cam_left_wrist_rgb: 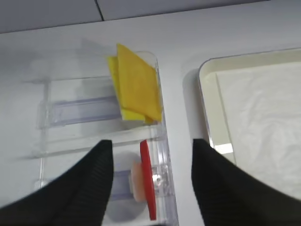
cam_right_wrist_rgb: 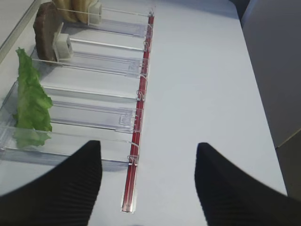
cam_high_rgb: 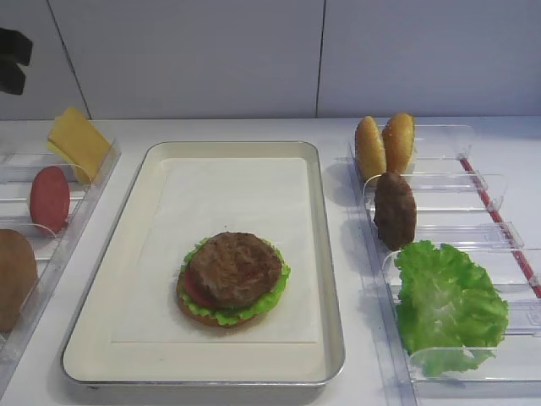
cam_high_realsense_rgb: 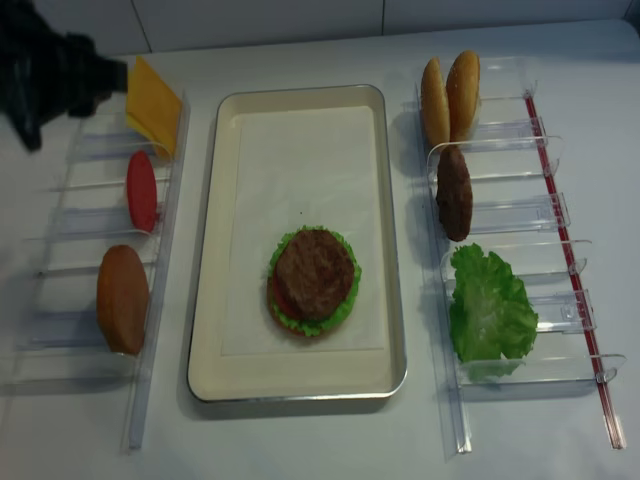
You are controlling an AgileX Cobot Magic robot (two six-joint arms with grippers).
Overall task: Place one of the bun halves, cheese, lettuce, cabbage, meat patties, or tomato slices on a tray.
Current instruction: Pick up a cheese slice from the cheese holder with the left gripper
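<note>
Next, my left gripper grabs the cheese by its upper edge, which sticks up above the sides of the narrow plastic bin the cheese leans in.
On the cream tray lies a stack: bun base, lettuce, tomato, with a meat patty on top. My left gripper hangs open above the left bins, with an upright red tomato slice below the gap and touching neither finger. The yellow cheese leans just beyond. A bun half stands further along that rack. My right gripper is open and empty over bare table, right of the rack holding lettuce, a patty and two bun halves. Cabbage is out of view.
Clear plastic bins flank the tray on both sides. The right rack has a red strip along its outer edge. My dark left arm sits at the far left corner. A white wall closes the back.
</note>
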